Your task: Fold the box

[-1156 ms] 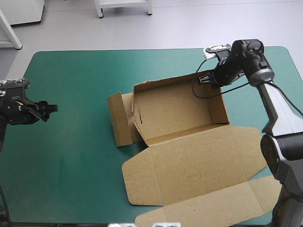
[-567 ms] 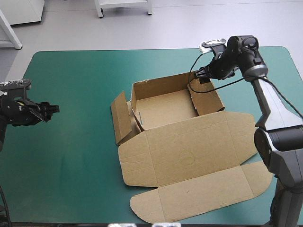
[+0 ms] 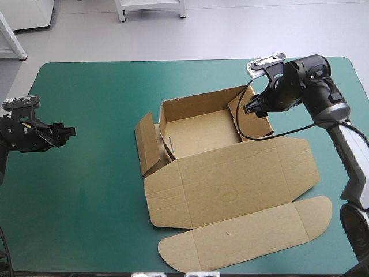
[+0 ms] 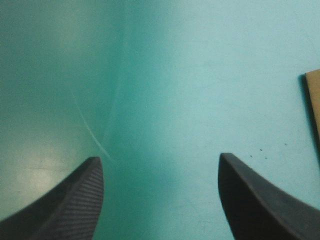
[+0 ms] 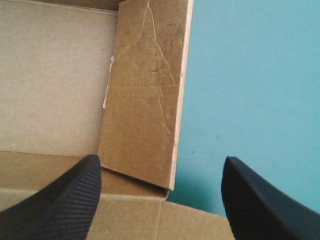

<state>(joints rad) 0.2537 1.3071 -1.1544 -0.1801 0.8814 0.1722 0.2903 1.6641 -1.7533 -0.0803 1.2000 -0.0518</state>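
The box is much wider than my fingers can spread, so my right gripper needs to grab it next by the thin upper edge of its raised side [image 5: 182, 85].
The brown box [image 3: 202, 135] lies mid-table as an open tray with its walls raised. Its lid [image 3: 230, 184] lies flat toward the near edge, and a side flap [image 3: 147, 144] leans out on the left. My right gripper [image 3: 252, 108] stands open just above the tray's right wall [image 3: 241, 112]. In the right wrist view that creased wall [image 5: 145, 100] sits ahead of the open right gripper [image 5: 160, 160], nearer one finger, with nothing held. My left gripper [image 3: 69, 131] is open over bare cover far to the left. The left wrist view shows the empty left gripper [image 4: 159, 157] and a box edge [image 4: 315, 110].
The teal-green cover [image 3: 92, 196] is bare between the left gripper and the box. The lid's long front flap [image 3: 248, 236] reaches close to the table's near edge.
The right gripper, earlier shut on the tray's right wall, pushed it inward and shifted the box left, then opened and drew back to the right. The left arm barely moved.
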